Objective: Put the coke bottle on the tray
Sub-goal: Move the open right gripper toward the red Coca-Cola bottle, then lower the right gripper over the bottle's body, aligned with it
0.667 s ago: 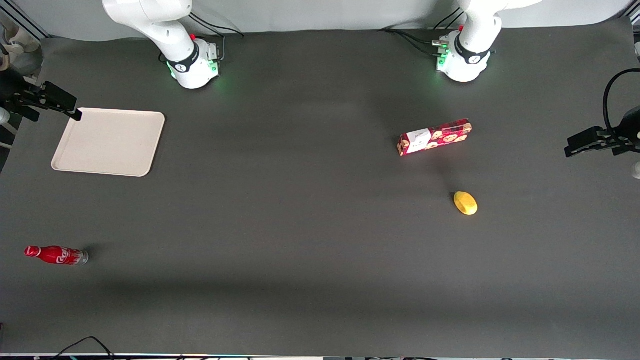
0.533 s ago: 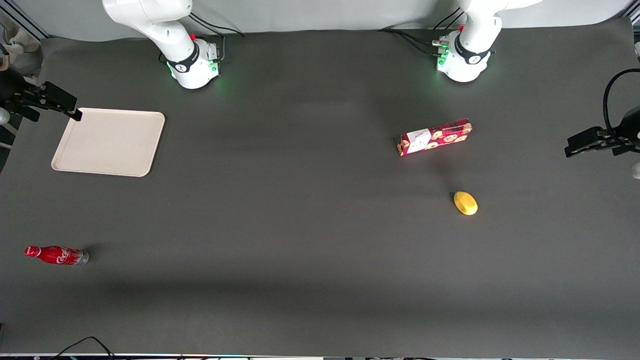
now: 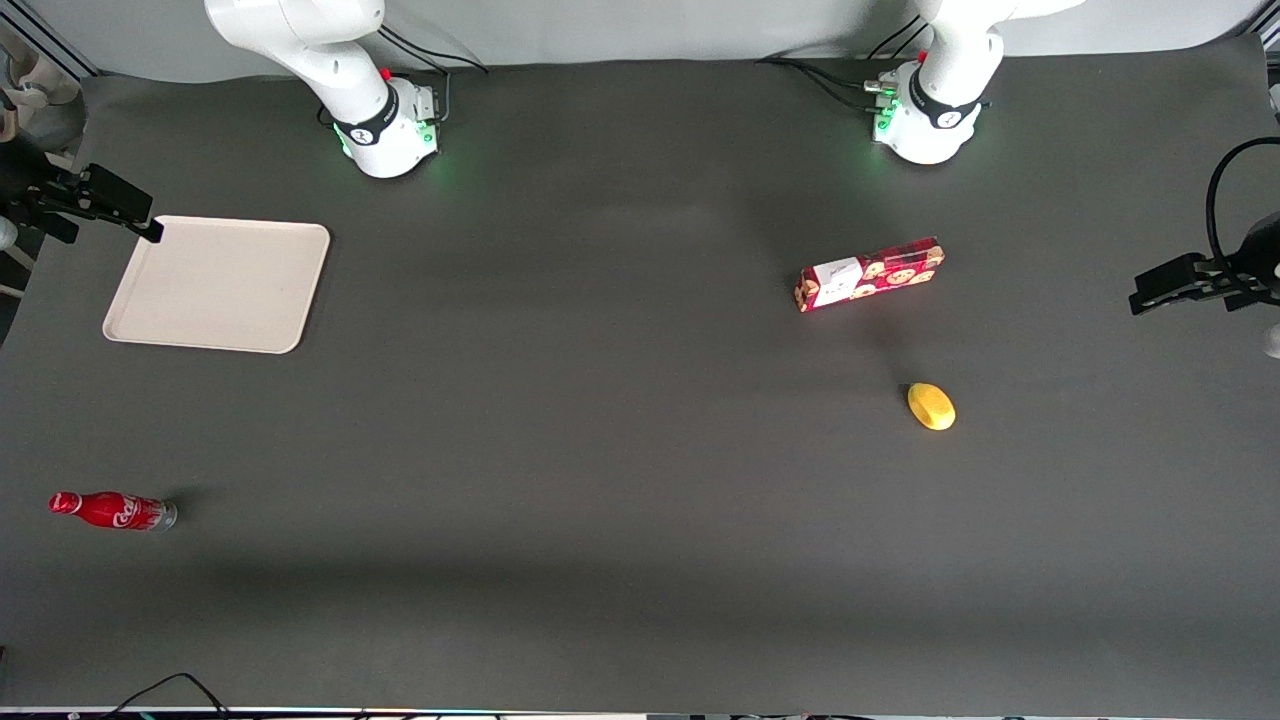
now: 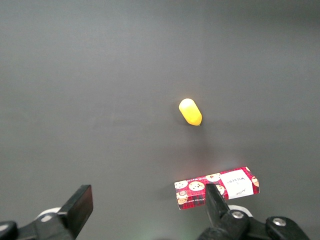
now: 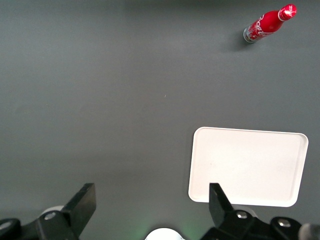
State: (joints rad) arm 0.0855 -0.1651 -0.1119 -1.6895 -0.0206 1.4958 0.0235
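The robot's right gripper should place the coke bottle on the tray, so next it should grab the bottle by its capped neck.
The coke bottle is small, red, with white script, and lies on its side on the dark table at the working arm's end. It is nearer the front camera than the tray. The tray is flat, cream-beige and bare. My right gripper hangs high above the table, beside the tray's inner edge, in front of the arm's base. It is open, its two black fingers wide apart with nothing between them. The bottle is well apart from it.
A red cookie box and a small yellow fruit-like object lie toward the parked arm's end. The working arm's white base stands at the table's back edge, farther from the front camera than the tray.
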